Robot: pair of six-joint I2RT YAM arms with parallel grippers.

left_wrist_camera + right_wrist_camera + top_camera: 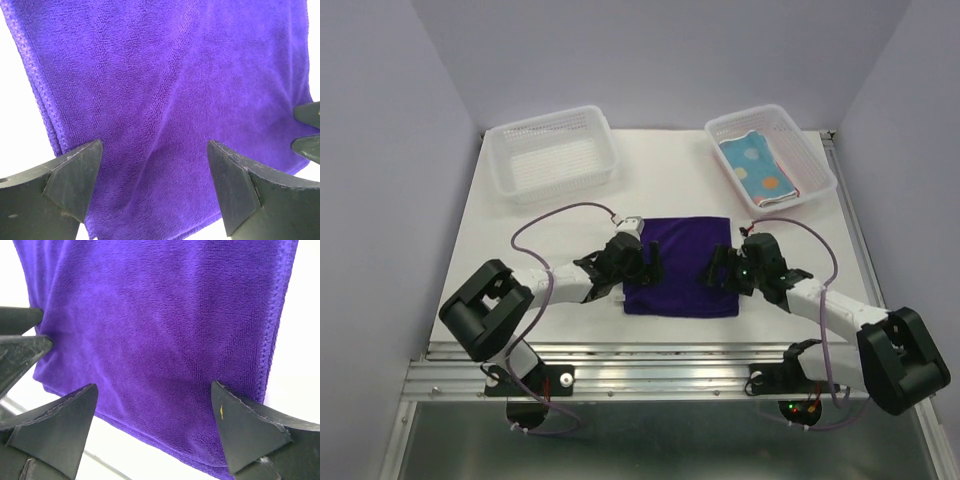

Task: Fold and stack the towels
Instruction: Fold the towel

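Observation:
I should next grab the dark purple towel (682, 262) by its own-side far corner (727, 220) with my right gripper. Then the towel's far edge can be folded toward me.
A dark purple towel (682, 262) lies flat on the white table between the two arms; it fills the left wrist view (170, 100) and the right wrist view (165, 325). My left gripper (650, 262) presses open onto the towel's left part, nothing gripped between its fingers (75, 175). My right gripper (716, 268) hovers open over the towel's right edge, fingers (240, 425) wide apart. A light blue towel with orange spots (758, 168) lies in the right basket.
A white perforated basket (554, 152) stands at the back left, with nothing visible in it. A second basket (816, 160) at the back right holds the spotted towel. Grey walls close in the table on three sides. A metal rail (650, 362) runs along the near edge.

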